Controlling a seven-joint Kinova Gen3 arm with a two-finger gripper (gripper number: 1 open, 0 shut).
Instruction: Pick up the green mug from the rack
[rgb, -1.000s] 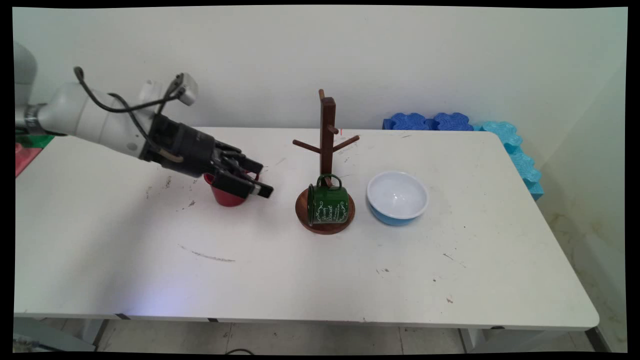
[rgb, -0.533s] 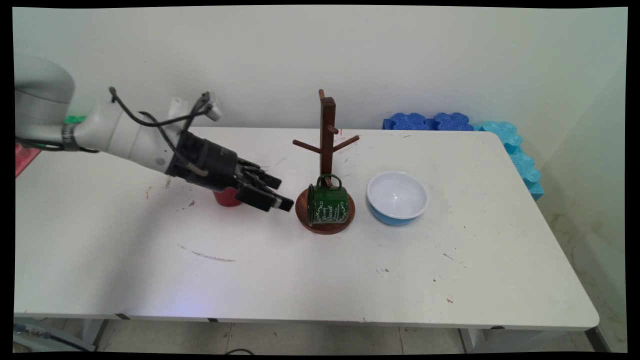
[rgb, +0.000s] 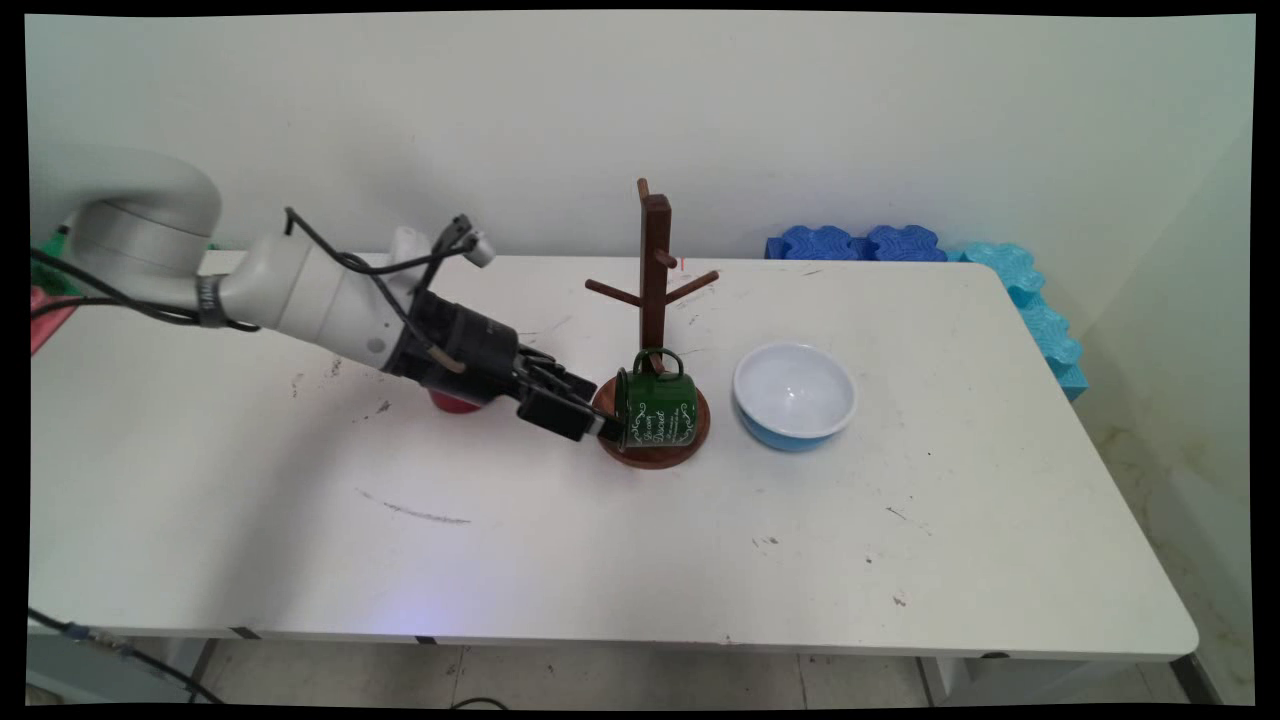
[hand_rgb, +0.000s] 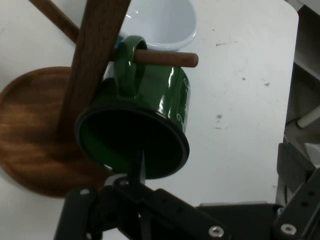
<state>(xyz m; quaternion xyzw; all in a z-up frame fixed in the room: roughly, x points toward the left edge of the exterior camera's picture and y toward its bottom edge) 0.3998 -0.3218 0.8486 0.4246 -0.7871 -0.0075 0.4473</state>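
Next, my gripper picks up the mug by its rim (rgb: 621, 414) to take it off the wooden mug tree (rgb: 655, 260), the mug being green.
A dark green enamel mug (rgb: 657, 410) with white lettering hangs by its handle on a low peg (hand_rgb: 167, 58) of a brown wooden mug tree (rgb: 655, 260), just above the tree's round base (rgb: 650, 455). Its mouth faces left, toward my gripper (rgb: 605, 425). The gripper reaches in low from the left and stands open at the mug's rim. In the hand view, the mug (hand_rgb: 150, 100) fills the middle; one thin fingertip (hand_rgb: 141, 167) shows against its dark mouth, the other finger (hand_rgb: 295, 180) far off to the right.
A small red cup (rgb: 455, 403) stands on the table, mostly hidden behind the arm. A white bowl with a blue outside (rgb: 795, 393) sits right of the mug tree. Blue foam pieces (rgb: 860, 243) line the table's far right edge and the wall.
The gripper has moved right, from over the red cup to the green mug's rim. The mug, tree and bowl have not moved.
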